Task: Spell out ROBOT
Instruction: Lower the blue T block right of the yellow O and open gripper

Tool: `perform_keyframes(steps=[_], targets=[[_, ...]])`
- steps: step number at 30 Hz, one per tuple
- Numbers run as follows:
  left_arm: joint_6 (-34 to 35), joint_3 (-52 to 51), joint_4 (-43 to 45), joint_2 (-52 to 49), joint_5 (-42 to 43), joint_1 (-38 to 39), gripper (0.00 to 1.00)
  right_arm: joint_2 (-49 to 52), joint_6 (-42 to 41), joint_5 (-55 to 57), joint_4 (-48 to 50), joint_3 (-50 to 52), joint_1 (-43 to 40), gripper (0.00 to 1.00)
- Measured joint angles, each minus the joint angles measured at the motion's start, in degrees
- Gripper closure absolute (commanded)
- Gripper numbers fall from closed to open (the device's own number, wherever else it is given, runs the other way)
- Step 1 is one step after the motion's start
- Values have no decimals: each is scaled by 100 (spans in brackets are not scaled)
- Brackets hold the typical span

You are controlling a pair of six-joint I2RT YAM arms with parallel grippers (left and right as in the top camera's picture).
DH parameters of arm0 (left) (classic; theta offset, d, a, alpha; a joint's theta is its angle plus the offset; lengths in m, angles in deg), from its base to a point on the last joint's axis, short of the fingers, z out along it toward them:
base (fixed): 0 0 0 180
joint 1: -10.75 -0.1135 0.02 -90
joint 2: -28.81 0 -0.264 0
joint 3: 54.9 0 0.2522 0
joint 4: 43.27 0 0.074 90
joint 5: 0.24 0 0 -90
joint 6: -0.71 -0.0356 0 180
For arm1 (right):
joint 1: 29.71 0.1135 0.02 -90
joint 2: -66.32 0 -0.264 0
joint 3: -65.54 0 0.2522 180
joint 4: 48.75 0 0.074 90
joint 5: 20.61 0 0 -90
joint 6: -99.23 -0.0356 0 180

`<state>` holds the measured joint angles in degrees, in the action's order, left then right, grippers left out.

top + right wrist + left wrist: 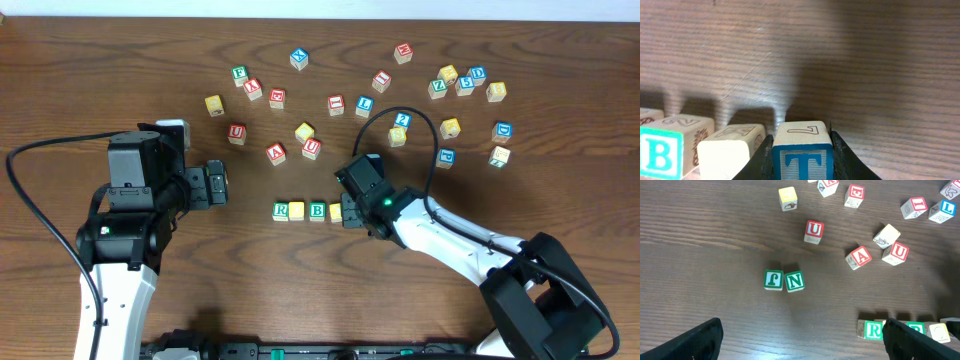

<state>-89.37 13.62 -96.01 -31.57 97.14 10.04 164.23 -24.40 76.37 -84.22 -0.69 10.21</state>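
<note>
The flat table below the blue T block (pixel 802 152) is empty beside the pale block, so the T block would end upright. My right gripper should open.
A row of letter blocks lies at the table's middle: a green R block (pixel 281 210), a yellow block (pixel 297 210), a green B block (pixel 317 210) and a yellow block (pixel 336 211). My right gripper (pixel 352 212) is shut on a blue T block (pixel 802 152) at the right end of this row, right beside the pale block (pixel 730 145). The B block (pixel 660 155) shows at the left in the right wrist view. My left gripper (pixel 218 185) is open and empty, left of the row; the R block (pixel 873 330) shows by its right finger.
Many loose letter blocks lie scattered across the far half of the table, such as red U (pixel 236 132), red A (pixel 276 153), red U (pixel 312 148) and blue blocks at the right (pixel 502 131). A black cable (pixel 400 115) loops over the middle.
</note>
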Motion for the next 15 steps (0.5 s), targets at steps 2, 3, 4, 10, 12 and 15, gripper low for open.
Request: perform_keyframes(steps=[2, 3, 4, 10, 12, 15], targets=[[0, 0, 0, 0, 2, 0, 0, 0, -2, -13, -2, 2, 13, 81], [0, 0, 0, 0, 0, 0, 0, 0, -4, -13, -2, 2, 13, 81], [0, 0, 0, 0, 0, 0, 0, 0, -4, -11, -2, 0, 13, 81], [0, 0, 0, 0, 2, 0, 0, 120, -9, -9, 125, -31, 13, 82], [0, 0, 0, 0, 0, 0, 0, 125, -9, -9, 144, -31, 13, 82], [0, 0, 0, 0, 2, 0, 0, 127, -9, -9, 146, -33, 13, 82]])
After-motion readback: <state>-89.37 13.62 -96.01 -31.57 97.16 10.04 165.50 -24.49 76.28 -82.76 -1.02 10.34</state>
